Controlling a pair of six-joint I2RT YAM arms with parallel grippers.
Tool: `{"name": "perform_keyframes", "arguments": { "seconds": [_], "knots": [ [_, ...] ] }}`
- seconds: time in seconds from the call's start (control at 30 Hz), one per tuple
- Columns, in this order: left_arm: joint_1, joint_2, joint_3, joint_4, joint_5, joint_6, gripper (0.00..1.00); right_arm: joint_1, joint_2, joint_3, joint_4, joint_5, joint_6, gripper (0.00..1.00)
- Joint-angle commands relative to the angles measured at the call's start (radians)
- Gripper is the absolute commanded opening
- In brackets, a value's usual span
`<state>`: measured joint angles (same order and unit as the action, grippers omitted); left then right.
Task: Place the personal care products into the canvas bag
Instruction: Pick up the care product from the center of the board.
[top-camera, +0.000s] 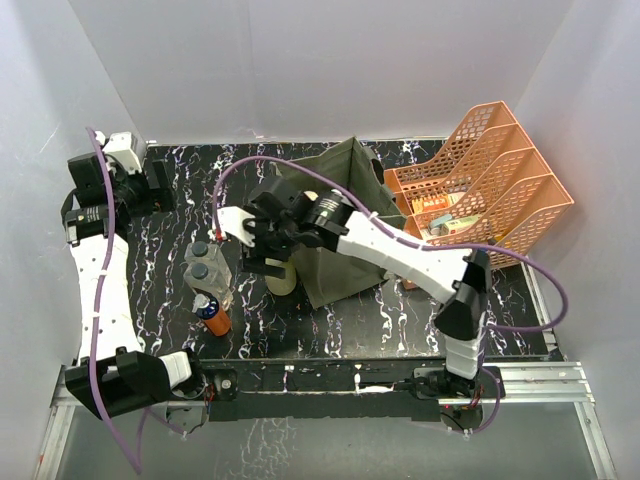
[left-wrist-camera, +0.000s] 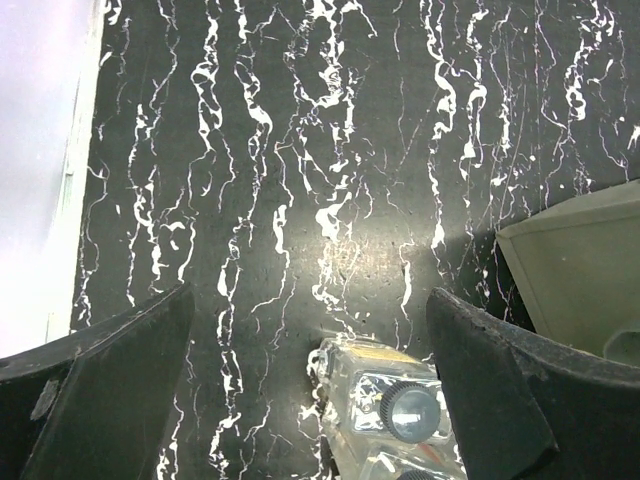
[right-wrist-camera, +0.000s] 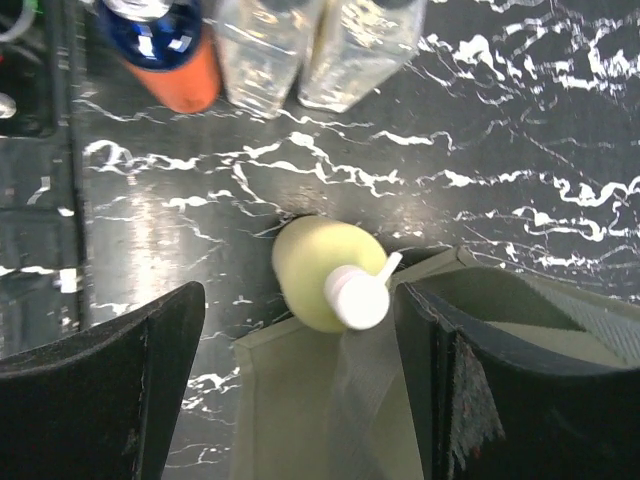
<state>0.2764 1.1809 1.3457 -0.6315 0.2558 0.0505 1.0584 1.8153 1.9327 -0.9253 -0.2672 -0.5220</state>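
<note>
The pale yellow pump bottle has to stand in the bag with its body free, so my right gripper will next grab the bottle by its white cap (right-wrist-camera: 357, 298).
The olive canvas bag (top-camera: 345, 225) stands open at mid table. A pale yellow pump bottle (right-wrist-camera: 322, 270) stands on the table against the bag's near-left corner (right-wrist-camera: 320, 400), outside it. My right gripper (right-wrist-camera: 300, 300) is open and empty above this bottle, also seen in the top view (top-camera: 265, 250). Two clear bottles with black caps (top-camera: 208, 268) and an orange bottle with a blue top (top-camera: 212, 315) stand left of it. My left gripper (left-wrist-camera: 310, 330) is open and empty, high at the back left (top-camera: 160, 188), with the two clear bottles (left-wrist-camera: 395, 400) below it.
An orange plastic lattice tray organizer (top-camera: 485, 180) with small items stands at the back right, close to the bag. White walls enclose the table on the left, back and right. The arm bases and rail (top-camera: 330, 380) run along the near edge.
</note>
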Motion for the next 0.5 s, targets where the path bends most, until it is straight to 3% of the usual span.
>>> {"name": "perform_keyframes", "arguments": {
  "seconds": [0.0,0.2,0.47],
  "knots": [
    [0.007,0.002,0.032,0.009,0.083,0.001,0.97,-0.003,0.093,0.12,-0.038,0.151,-0.007,0.78],
    [0.008,-0.005,0.003,0.048,0.161,0.021,0.97,-0.014,0.192,0.171,-0.067,0.243,-0.021,0.77],
    [0.007,-0.016,-0.013,0.07,0.154,0.026,0.97,-0.047,0.24,0.18,-0.126,0.197,-0.003,0.76]
  ]
}}
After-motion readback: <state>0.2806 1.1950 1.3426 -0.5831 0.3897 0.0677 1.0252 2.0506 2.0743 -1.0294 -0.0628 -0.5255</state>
